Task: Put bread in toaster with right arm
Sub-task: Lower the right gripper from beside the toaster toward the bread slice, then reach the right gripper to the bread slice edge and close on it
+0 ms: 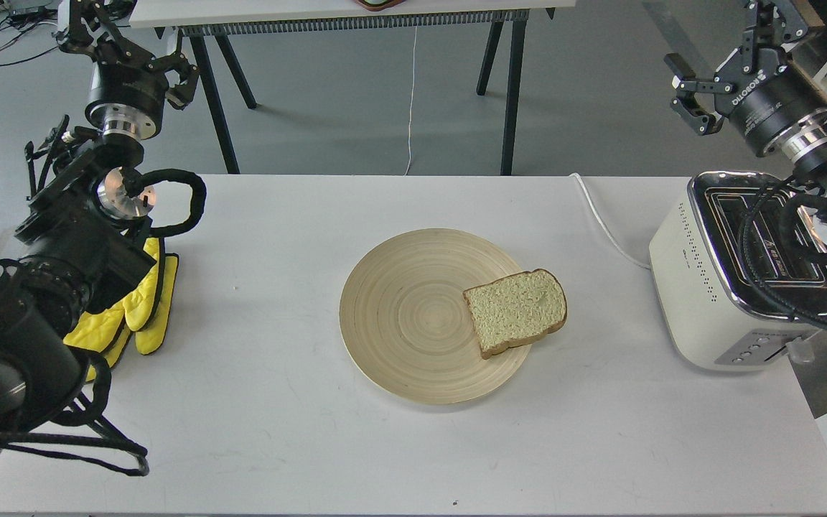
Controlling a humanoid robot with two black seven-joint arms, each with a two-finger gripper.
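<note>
To put the bread (517, 311) in the toaster (701, 287), my right gripper should next grab its crust edge jutting past the plate.
The bread (517, 311), a pale slice with a brown crust, lies flat on the right edge of a round wooden plate (406, 316) at the middle of the white table (277, 431). The cream toaster (701, 287) stands at the table's right end, slots up; my right arm's cables cross over its top. My right gripper (715, 50) is open and empty, raised beyond the table's far edge, above and behind the toaster, well apart from the bread. My left gripper (126, 43) is raised at the far left, open and empty.
A yellow oven glove (144, 309) lies at the table's left edge under my left arm. The toaster's white cord (600, 215) runs off the far edge. A second table (349, 11) on black legs stands behind.
</note>
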